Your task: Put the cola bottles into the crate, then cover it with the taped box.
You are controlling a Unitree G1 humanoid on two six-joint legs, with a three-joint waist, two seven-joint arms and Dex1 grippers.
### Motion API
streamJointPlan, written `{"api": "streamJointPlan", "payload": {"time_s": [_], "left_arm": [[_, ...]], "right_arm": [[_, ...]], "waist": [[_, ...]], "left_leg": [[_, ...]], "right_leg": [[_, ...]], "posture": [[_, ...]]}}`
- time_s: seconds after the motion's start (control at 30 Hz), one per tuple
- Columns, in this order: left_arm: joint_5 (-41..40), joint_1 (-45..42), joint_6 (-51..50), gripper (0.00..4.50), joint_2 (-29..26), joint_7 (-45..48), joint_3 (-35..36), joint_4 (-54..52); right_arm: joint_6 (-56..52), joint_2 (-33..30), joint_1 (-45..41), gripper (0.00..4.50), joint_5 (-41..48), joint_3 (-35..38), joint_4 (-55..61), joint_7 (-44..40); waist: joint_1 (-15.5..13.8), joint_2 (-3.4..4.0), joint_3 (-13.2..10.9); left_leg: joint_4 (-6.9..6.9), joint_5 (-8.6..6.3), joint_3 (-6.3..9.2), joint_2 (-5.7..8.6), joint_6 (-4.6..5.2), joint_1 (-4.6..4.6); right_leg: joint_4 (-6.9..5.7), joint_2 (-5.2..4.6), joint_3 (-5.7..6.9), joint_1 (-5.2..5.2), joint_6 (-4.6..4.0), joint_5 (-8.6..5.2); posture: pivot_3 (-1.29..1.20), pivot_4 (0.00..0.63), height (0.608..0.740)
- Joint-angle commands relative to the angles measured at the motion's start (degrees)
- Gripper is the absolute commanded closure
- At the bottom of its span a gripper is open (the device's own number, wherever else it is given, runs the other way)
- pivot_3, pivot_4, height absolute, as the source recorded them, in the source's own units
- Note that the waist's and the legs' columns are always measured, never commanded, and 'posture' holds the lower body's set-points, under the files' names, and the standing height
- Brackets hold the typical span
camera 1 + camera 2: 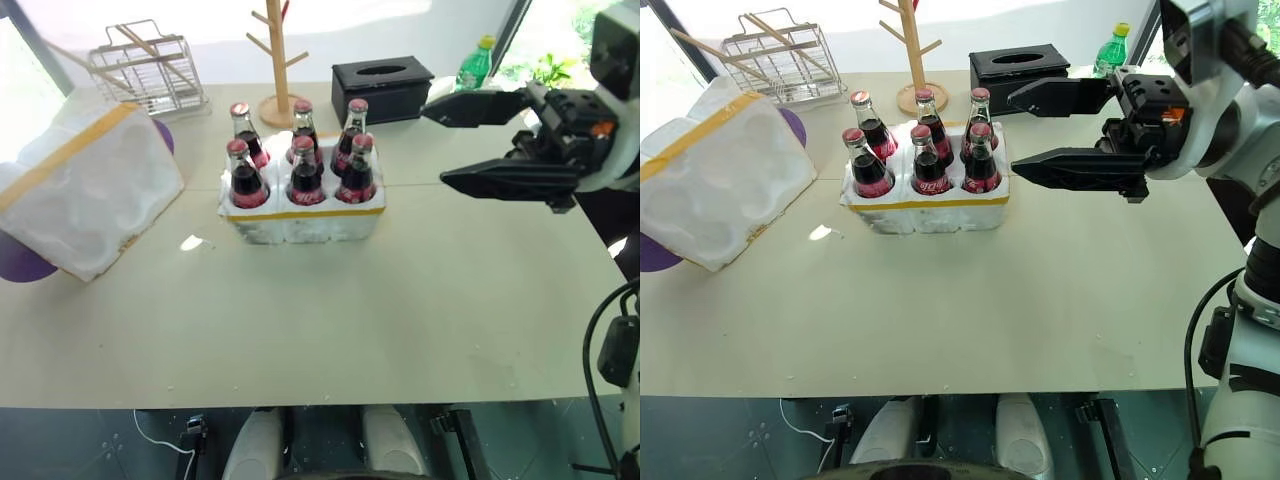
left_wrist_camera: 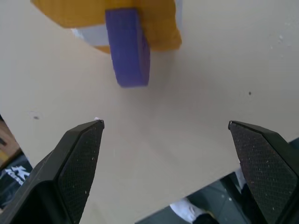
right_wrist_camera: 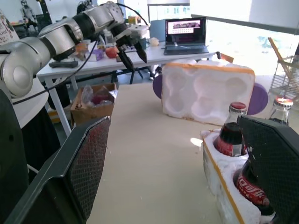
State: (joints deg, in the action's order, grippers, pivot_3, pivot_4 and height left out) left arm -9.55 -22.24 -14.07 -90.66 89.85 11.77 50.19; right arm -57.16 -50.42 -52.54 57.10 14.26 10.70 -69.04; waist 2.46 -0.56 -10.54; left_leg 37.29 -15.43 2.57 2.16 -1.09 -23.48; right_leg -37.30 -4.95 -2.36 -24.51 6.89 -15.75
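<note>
My left gripper takes hold of the taped box [image 1: 85,190] by the thin purple disc on its end next, since the box is wider than the open fingertips.
Six cola bottles [image 1: 247,180] with red caps stand upright in the wells of the crate [image 1: 300,222], a low white styrofoam tray with a yellow tape band, at the table's middle back. The taped box [image 1: 85,190] lies tilted at the left, its hollow side [image 3: 205,91] turned toward the crate. My right gripper [image 1: 434,146] hovers open and level to the right of the crate, pointing at it, with nothing between its fingers. My left gripper [image 2: 164,124] is open and empty above the table's left edge, close to the box's yellow tape [image 2: 117,14].
A purple handle [image 1: 20,260] sticks out from each end of the taped box. Along the back stand a wire rack [image 1: 145,65], a wooden mug tree [image 1: 280,60], a black tissue box [image 1: 382,85] and a green bottle [image 1: 475,62]. Bare tabletop [image 1: 330,320] lies in front of the crate.
</note>
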Motion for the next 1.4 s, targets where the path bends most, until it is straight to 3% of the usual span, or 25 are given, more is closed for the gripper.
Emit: {"api": "streamJointPlan", "payload": {"time_s": [0.03, 0.17, 0.3, 0.7, 0.97, 1.0, 1.27, 1.4], "left_arm": [[11.7, -16.5, 1.9, 0.0, 4.1, -0.6, -11.1, 6.6], [21.4, -31.5, 4.6, 0.0, 8.7, -2.7, -19.5, 15.1], [26.5, -39.9, 6.0, 0.0, 12.5, -5.9, -23.4, 20.8], [30.8, -44.8, 5.9, 0.0, 18.7, -11.6, -24.2, 26.2], [29.4, -45.7, 4.9, 3.94, 20.2, -12.2, -22.0, 26.6], [29.6, -45.6, 5.1, 4.2, 20.2, -12.5, -22.0, 26.5], [23.7, -45.9, 15.8, 4.22, 22.2, -17.3, -15.7, 22.9], [22.7, -46.8, 26.2, 4.22, 25.5, -34.0, -12.9, 17.2]], "right_arm": [[0.0, -0.2, -0.8, 0.05, 3.0, 2.2, 2.9, 2.5], [0.5, -0.2, 1.2, 0.05, 3.1, 2.4, 3.6, 5.1], [0.3, 0.1, 3.1, 0.05, 4.4, 3.3, 4.4, 7.8], [-0.5, -1.3, 5.4, 0.05, 9.1, 5.4, 6.4, 13.4], [-0.2, -3.5, 7.8, 0.0, 10.2, 6.0, 7.2, 14.0], [-0.1, -3.6, 8.2, 0.0, 10.0, 6.0, 7.3, 14.0], [1.9, -6.6, 15.4, 0.0, 5.3, 6.6, 7.4, 14.4], [1.7, -7.4, 19.2, 0.0, 6.3, 9.4, 8.0, 14.4]], "waist": [[-0.1, -0.07, 0.0], [-0.1, -0.51, 0.1], [0.0, -0.86, 0.1], [0.0, -0.96, 0.0], [-0.2, -0.99, 0.1], [-0.2, -0.99, 0.1], [-0.7, -1.1, 0.1], [-1.6, -1.13, 0.1]], "left_leg": [[0.1, 0.0, -0.05, 0.04, 0.0, 0.0], [0.65, -0.09, -0.31, 0.02, 0.16, -0.02], [0.81, -0.15, -0.45, -0.1, 0.27, -0.01], [0.86, -0.2, -0.49, -0.11, 0.35, 0.0], [0.89, -0.2, -0.51, -0.09, 0.35, 0.0], [0.89, -0.2, -0.51, -0.09, 0.35, 0.0], [0.92, -0.2, -0.5, -0.08, 0.35, -0.01], [0.95, -0.2, -0.52, -0.08, 0.35, -0.02]], "right_leg": [[-0.06, 0.05, 0.0, 0.01, 0.01, 0.0], [-0.42, 0.21, 0.02, 0.04, 0.01, 0.01], [-0.7, 0.03, -0.02, -0.01, 0.02, 0.01], [-0.72, -0.1, -0.01, -0.13, 0.03, 0.0], [-0.74, -0.13, -0.01, -0.13, 0.03, 0.0], [-0.75, -0.13, -0.01, -0.13, 0.03, 0.0], [-0.76, -0.15, -0.01, -0.13, 0.03, 0.0], [-0.75, -0.19, -0.02, -0.13, 0.05, 0.01]], "posture": [[0.0, 0.15, 0.74], [0.0, 0.15, 0.74], [0.0, 0.15, 0.74], [0.0, 0.15, 0.74], [0.0, 0.15, 0.74], [0.0, 0.15, 0.74], [0.0, 0.15, 0.74], [0.0, 0.15, 0.74]]}}
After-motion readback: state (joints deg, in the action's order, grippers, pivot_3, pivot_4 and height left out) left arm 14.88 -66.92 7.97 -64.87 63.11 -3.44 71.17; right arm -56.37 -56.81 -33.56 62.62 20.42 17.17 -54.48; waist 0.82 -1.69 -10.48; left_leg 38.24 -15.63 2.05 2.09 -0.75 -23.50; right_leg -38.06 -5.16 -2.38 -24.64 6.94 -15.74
